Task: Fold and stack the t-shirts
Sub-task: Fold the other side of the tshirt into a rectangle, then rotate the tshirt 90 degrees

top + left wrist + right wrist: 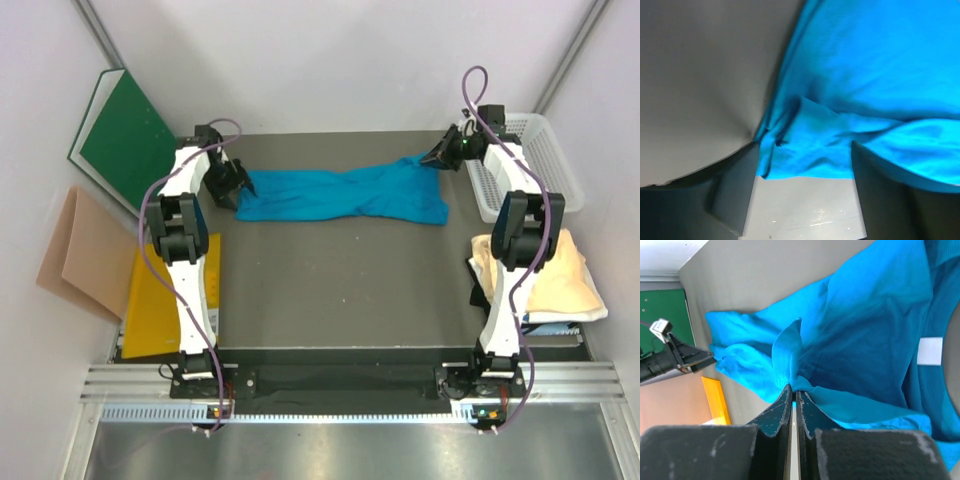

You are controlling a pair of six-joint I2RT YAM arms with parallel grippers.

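The robot's left gripper should next grab the teal-blue t-shirt (340,195) by its rumpled end edge, opposite the right gripper, to turn the t-shirt for folding.
The teal-blue t-shirt (340,195) lies stretched left to right across the far part of the table. My left gripper (240,190) stands at its left end. In the left wrist view the left gripper (804,150) is open, with the shirt's rumpled edge (865,75) lying between and beyond its fingers (735,190), not pinched. My right gripper (440,155) is at the shirt's right end. The right wrist view shows that gripper (794,390) shut on a bunched fold of teal cloth (860,340). The cream t-shirt (555,275) lies folded at the table's right edge.
A white basket (530,165) stands at the back right, just beyond the right arm. A green board (125,140) leans on the left wall, with a tan-pink paper sheet (85,250) and a yellow envelope (150,300) below it. A dark item lies under the cream shirt.
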